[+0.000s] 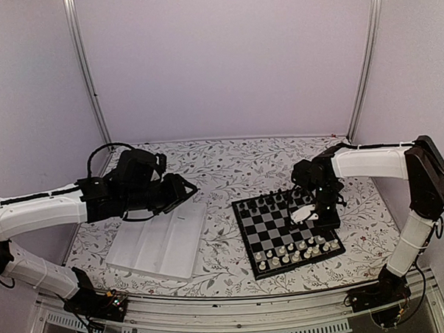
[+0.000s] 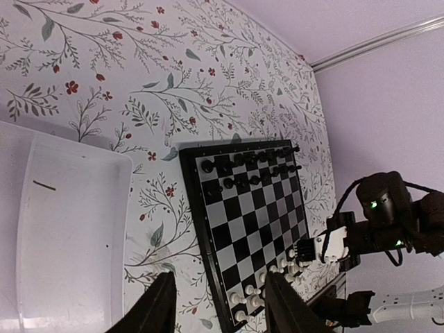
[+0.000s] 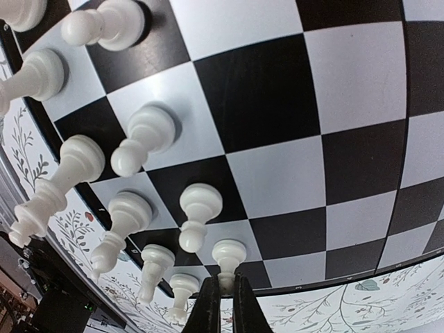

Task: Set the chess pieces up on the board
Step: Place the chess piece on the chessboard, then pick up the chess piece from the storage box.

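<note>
My right gripper releases the pawn now, since the white pawn's base (image 3: 229, 250) meets the light square, level with neighbouring bases. The pawn would stand upright.
The board (image 1: 277, 224) lies right of centre on the flowered cloth. Black chess pieces (image 1: 271, 201) line its far rows and cream-white pieces (image 1: 296, 250) its near rows. My right gripper (image 1: 310, 214) hangs over the board's right side. In the right wrist view the gripper (image 3: 225, 295) is shut on the head of a white pawn (image 3: 227, 255), whose base is at a light square by the board's edge (image 3: 277, 83). Other white pieces (image 3: 142, 135) stand beside it. My left gripper (image 1: 188, 190) is open and empty above the cloth; its wrist view shows the board (image 2: 253, 208) ahead.
A white compartment tray (image 1: 163, 243) lies left of the board, below my left arm, and appears at the left in the left wrist view (image 2: 62, 236). Purple walls close the table's back and sides.
</note>
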Motion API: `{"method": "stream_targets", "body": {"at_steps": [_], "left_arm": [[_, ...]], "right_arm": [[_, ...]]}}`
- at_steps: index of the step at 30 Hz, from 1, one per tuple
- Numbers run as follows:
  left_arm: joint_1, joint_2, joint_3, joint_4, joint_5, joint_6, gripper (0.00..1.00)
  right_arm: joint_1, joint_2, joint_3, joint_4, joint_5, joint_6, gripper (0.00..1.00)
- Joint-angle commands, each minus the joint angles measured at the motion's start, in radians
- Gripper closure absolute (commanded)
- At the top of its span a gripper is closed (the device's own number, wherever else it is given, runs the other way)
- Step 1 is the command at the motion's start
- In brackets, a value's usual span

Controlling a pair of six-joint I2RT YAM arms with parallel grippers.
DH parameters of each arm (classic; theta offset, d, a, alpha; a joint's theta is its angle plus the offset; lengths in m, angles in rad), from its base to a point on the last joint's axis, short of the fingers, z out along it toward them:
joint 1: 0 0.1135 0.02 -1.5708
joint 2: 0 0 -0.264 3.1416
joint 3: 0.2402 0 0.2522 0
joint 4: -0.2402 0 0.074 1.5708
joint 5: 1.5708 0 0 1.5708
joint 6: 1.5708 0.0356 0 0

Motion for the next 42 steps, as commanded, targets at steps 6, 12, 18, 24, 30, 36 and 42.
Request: {"method": "stream_targets", "body": {"at_steps": [6, 12, 18, 24, 30, 36, 42], "left_arm": [[0.01, 0.013, 0.006, 0.02, 0.011, 0.013, 0.54], [0.01, 0.013, 0.008, 0.007, 0.009, 0.019, 0.54], [0.01, 0.011, 0.105, -0.26, -0.033, 0.159, 0.54], [0.01, 0.04, 0.173, -0.685, -0.03, 0.274, 0.57], [-0.018, 0.101, 0.104, -0.855, 0.013, 0.233, 0.68], [-0.018, 0.094, 0.041, -0.865, 0.03, 0.193, 0.73], [0.004, 0.088, -0.044, -0.756, 0.118, 0.195, 0.69]], "right_arm": [[0.0, 0.029, 0.011, -0.012, -0.074, 0.014, 0.96], [0.0, 0.026, 0.019, -0.011, -0.083, 0.018, 0.91], [-0.018, -0.025, 0.099, -0.065, -0.082, 0.0, 0.78], [-0.113, -0.052, 0.247, -0.108, -0.172, -0.008, 0.74], [-0.159, -0.096, 0.18, -0.023, -0.252, 0.043, 0.73], [-0.16, -0.133, 0.119, 0.009, -0.286, 0.073, 0.73], [-0.161, -0.136, 0.096, 0.016, -0.295, 0.081, 0.73]]}}
